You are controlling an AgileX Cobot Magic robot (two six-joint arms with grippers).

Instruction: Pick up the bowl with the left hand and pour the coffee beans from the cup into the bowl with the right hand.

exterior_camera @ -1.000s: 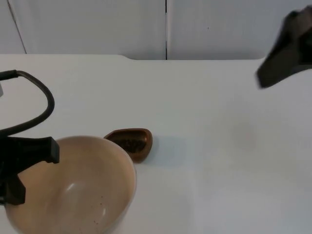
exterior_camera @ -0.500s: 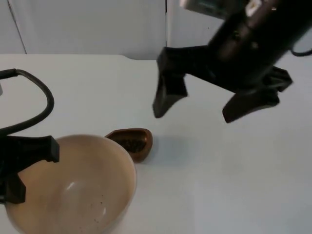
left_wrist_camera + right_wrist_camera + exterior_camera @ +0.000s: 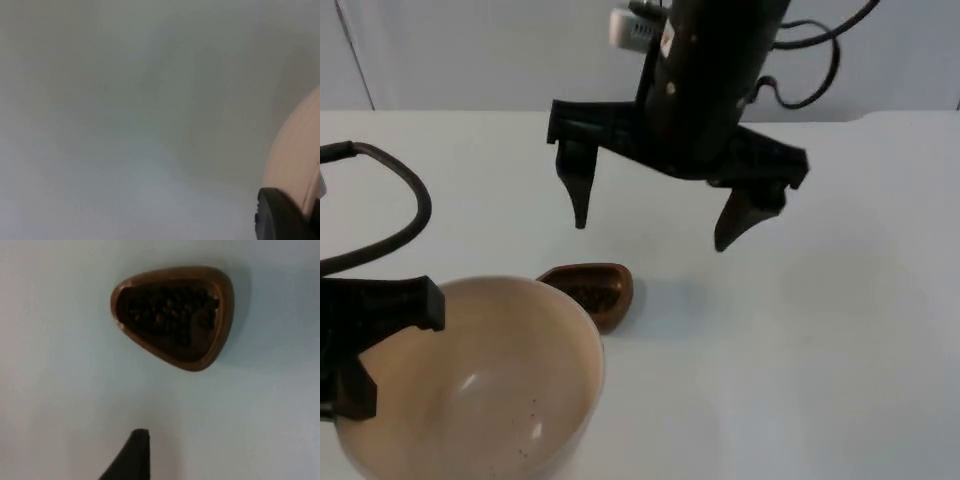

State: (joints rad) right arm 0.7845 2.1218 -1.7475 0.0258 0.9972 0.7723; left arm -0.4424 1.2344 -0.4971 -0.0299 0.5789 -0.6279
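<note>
My right gripper grabs the wooden cup's rim at its wide end point(image 3: 623, 290) next, to pour the loose coffee beans into the bowl.
A large cream bowl point(image 3: 470, 385) hangs at the front left of the top view, with my left gripper point(image 3: 365, 345) shut on its left rim. The bowl's pale wall point(image 3: 297, 155) also appears in the left wrist view, next to a black fingertip point(image 3: 280, 217). A small brown wooden cup point(image 3: 592, 293) holding dark coffee beans rests on the table just behind the bowl's right side. My right gripper point(image 3: 655, 225) hovers open above and behind the cup, fingers spread wide. In the right wrist view the cup point(image 3: 175, 315) lies ahead of one fingertip point(image 3: 132, 455).
The white table top point(image 3: 820, 330) ends at a grey partition wall point(image 3: 520, 50) at the back. A black cable point(image 3: 405, 215) loops over the table's left side.
My right arm has swept in from the far right edge to a spot over the cup, fingers spread. The bowl and my left gripper have stayed put.
</note>
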